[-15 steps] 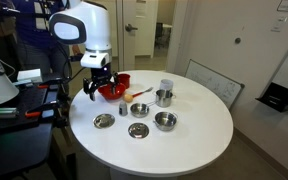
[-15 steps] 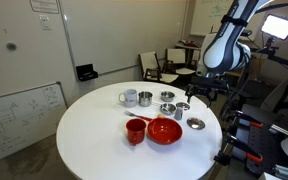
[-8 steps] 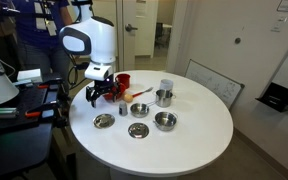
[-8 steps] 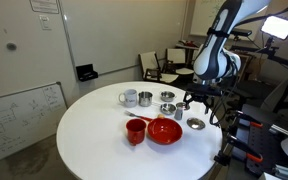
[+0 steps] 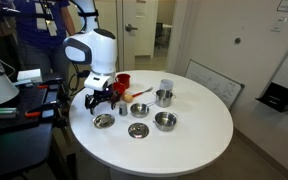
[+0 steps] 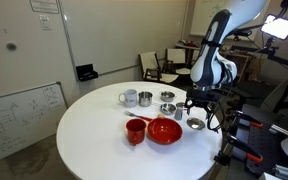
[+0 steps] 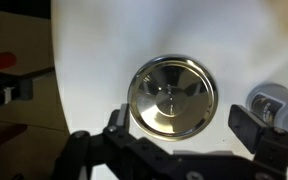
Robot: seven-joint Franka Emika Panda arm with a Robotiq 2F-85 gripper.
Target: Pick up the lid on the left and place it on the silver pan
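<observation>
Next, my gripper grips the lid's small centre knob from above, so the lid's rim stays clear and level to place on the silver pan [image 5: 162, 97].
The lid [image 7: 171, 97] is a flat round silver disc with a small centre knob, lying on the white table. It shows in both exterior views [image 5: 103, 121] [image 6: 195, 124] near the table edge by the robot. My gripper [image 7: 181, 125] is open and hangs just above the lid, with one finger [image 7: 117, 120] at its left and the other beyond its right rim. It also shows in both exterior views [image 5: 102, 101] [image 6: 198, 104]. The silver pan [image 5: 162, 97] [image 6: 145, 99], with a pale side handle, stands further across the table.
A red bowl [image 5: 112, 90] and a red cup [image 5: 123, 80] stand close behind the gripper. Two small round silver pieces [image 5: 138, 130] [image 5: 139, 110], a steel bowl [image 5: 165, 121] and a pale cup [image 5: 166, 86] share the table. One silver piece [image 7: 274, 105] lies right of the lid.
The arm has come down, so the open gripper now hangs low over the lid. Nothing on the table has moved.
</observation>
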